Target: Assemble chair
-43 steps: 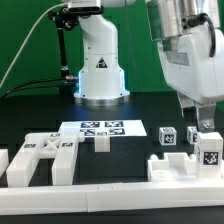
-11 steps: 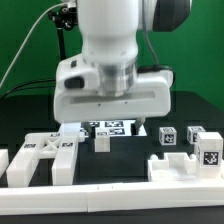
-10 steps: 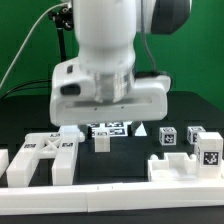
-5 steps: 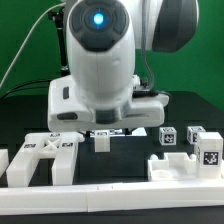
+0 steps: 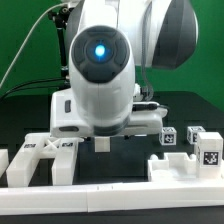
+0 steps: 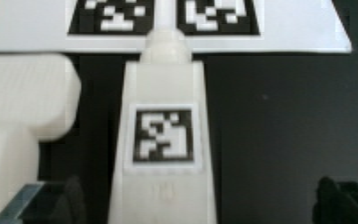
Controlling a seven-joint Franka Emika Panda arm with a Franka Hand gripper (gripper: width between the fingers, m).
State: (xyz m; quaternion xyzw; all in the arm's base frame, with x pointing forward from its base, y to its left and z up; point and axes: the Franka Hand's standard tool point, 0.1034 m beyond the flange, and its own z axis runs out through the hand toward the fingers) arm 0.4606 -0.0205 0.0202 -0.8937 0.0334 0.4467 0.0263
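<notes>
I should grab the chair leg by its long body [image 6: 163, 195] with my gripper next, which leaves the narrow tip of the chair leg free to fit into the chair.
In the wrist view a long white chair leg [image 6: 163, 130] with a square tag lies lengthwise between my fingers. My gripper [image 6: 188, 205] is open, with one dark fingertip [image 6: 34, 200] on each side of the leg and a clear gap to it. In the exterior view the arm's body hangs over the table's middle and hides the fingers; only the leg's end [image 5: 101, 143] shows below it. A slotted white panel [image 5: 45, 158] lies at the exterior view's left. Two tagged cubes [image 5: 168, 137] and a tagged block [image 5: 209, 150] stand at its right.
The marker board [image 6: 158, 25] lies just past the leg's far end. A blocky white part [image 6: 19, 95] lies close beside the leg. Another white slotted part [image 5: 185, 165] lies at the front right by the low white rail [image 5: 110, 192].
The arm has swung from the exterior view's right to the middle, turned its wrist toward the camera and come down over the leg. The parts have not moved.
</notes>
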